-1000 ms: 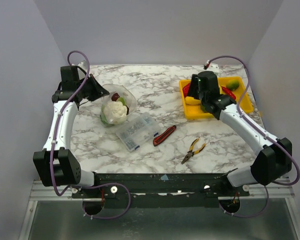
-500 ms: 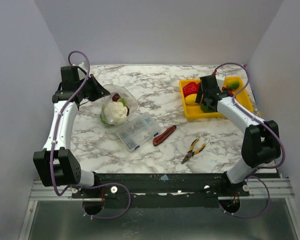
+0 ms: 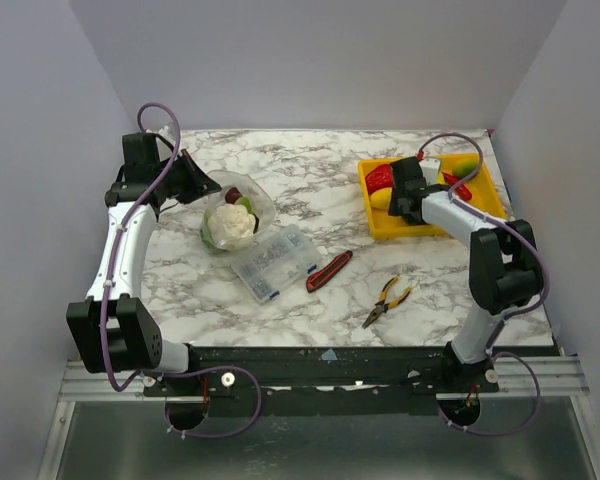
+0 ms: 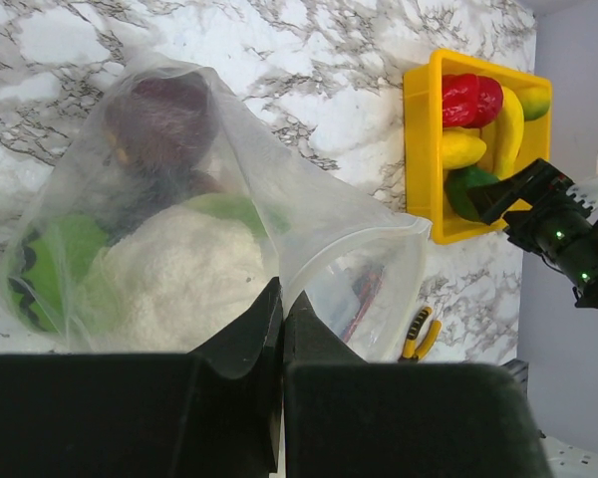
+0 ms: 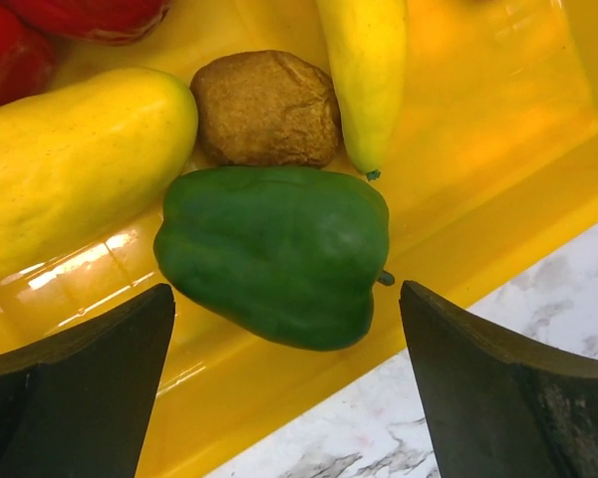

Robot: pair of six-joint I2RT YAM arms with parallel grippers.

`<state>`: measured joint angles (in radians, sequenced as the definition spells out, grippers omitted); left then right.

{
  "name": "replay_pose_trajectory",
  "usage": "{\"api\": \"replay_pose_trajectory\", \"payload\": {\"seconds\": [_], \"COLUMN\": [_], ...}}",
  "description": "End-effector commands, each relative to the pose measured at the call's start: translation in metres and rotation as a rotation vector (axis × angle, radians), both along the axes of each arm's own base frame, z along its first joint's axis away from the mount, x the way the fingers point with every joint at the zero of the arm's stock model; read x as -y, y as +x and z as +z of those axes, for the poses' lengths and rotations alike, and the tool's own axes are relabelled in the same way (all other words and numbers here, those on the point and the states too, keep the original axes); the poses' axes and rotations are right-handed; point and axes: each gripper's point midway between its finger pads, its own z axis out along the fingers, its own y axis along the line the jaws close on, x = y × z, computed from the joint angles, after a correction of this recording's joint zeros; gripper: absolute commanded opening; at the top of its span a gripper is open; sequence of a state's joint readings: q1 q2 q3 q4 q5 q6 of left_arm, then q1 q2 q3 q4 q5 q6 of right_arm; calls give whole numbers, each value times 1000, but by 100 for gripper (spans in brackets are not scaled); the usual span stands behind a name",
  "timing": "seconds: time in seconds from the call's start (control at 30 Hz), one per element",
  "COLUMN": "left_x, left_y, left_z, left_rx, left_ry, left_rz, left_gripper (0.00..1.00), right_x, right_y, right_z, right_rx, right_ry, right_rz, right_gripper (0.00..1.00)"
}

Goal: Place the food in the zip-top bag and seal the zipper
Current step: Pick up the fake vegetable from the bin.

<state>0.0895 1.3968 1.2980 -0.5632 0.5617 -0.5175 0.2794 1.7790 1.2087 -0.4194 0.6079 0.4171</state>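
Observation:
Next, my right gripper grabs the green pepper (image 5: 279,254) by its near edge (image 5: 321,302) beside the stem, leaving most of the pepper free to enter the bag.
My left gripper (image 3: 198,183) (image 4: 282,295) is shut on the rim of the clear zip-top bag (image 3: 238,212) (image 4: 309,224) and holds its mouth up. Inside lie a white cauliflower (image 4: 169,289), a dark maroon piece (image 4: 169,119) and a green piece (image 4: 45,264). My right gripper (image 3: 405,202) (image 5: 286,291) is open and empty, low over the yellow tray (image 3: 488,207) (image 5: 279,398). Its fingers straddle a green pepper (image 5: 279,254) without touching it. Beside the pepper lie a yellow piece (image 5: 70,164), a brown piece (image 5: 267,108), a long yellow piece (image 5: 364,60) and red pieces (image 5: 40,30).
A clear rigid compartment box (image 3: 274,262) sits just in front of the bag. A red-and-black utility knife (image 3: 329,270) and yellow-handled pliers (image 3: 387,300) lie mid-table nearer the front. Grey walls close in the table on three sides.
My right arm has folded and its gripper has swung down and toward the front, to the green pepper in the tray. The left arm and the bag have not moved.

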Motion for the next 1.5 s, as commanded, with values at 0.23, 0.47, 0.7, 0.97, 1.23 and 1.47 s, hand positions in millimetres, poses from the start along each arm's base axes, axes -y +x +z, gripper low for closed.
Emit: {"api": "replay_pose_trajectory", "payload": {"seconds": [0.23, 0.47, 0.7, 0.97, 1.23, 1.47], "left_x": [7, 7, 7, 7, 7, 11], "left_y": [-1, -1, -1, -1, -1, 0], "left_z": [8, 7, 7, 6, 6, 5], "left_rx": [34, 31, 32, 32, 33, 27], "left_ry": [-24, -25, -26, -25, -24, -47], "left_rz": [-31, -31, -34, -34, -33, -49], "left_gripper": [0, 0, 0, 0, 0, 0], "right_x": [9, 13, 12, 5, -6, -73], "right_y": [31, 27, 21, 25, 27, 16], "right_z": [-10, -5, 29, 66, 95, 129], "right_rx": [30, 55, 170, 271, 331, 401], "right_ry": [-57, -63, -29, 17, 74, 342], "right_rz": [-28, -38, -17, 29, 81, 397], "right_gripper": [96, 83, 49, 14, 0, 0]}}
